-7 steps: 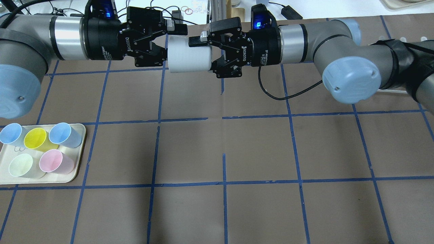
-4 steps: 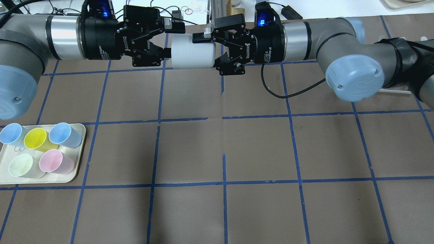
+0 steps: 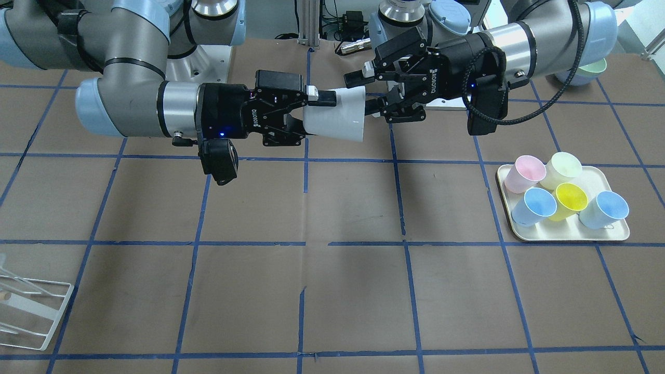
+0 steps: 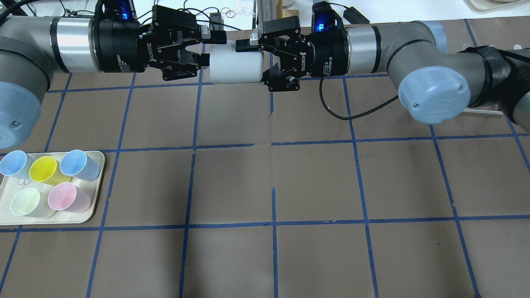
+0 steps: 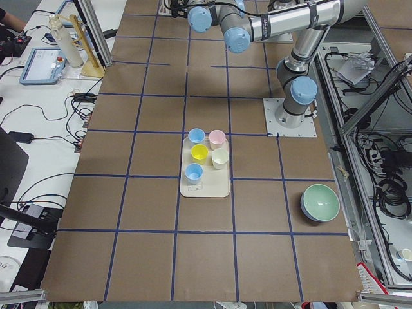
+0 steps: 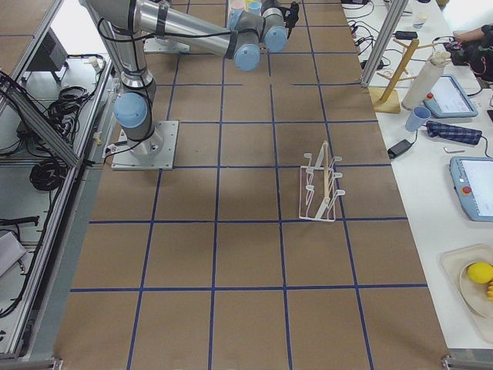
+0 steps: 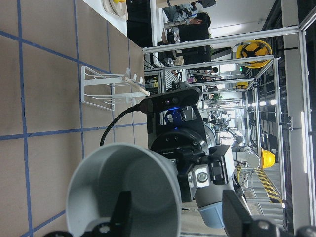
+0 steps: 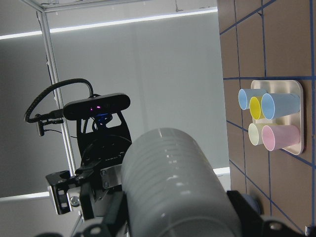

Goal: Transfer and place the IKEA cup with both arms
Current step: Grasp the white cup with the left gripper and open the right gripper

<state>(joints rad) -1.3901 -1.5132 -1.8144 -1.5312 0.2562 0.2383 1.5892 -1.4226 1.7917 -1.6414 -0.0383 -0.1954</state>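
My left gripper should grab the pale grey IKEA cup by its wide rim next. Then it can take the cup over and bring it to the cream tray.
The pale grey IKEA cup hangs on its side above the far part of the table, between both grippers. My right gripper is shut on its narrow base end, as the front view also shows. My left gripper is open at the wide rim. One finger lies outside the wall and the other reaches into the mouth. The front view shows the same straddle by the left gripper. The right wrist view shows the cup's ribbed outside.
A cream tray at the near left holds several coloured cups, such as a yellow one and a pink one. A white wire rack stands on my right side. A green bowl sits at the left end.
The right gripper has carried the cup slightly right and toward the far edge. The left gripper has shifted slightly left but stays at the cup's rim, still not closed on it.
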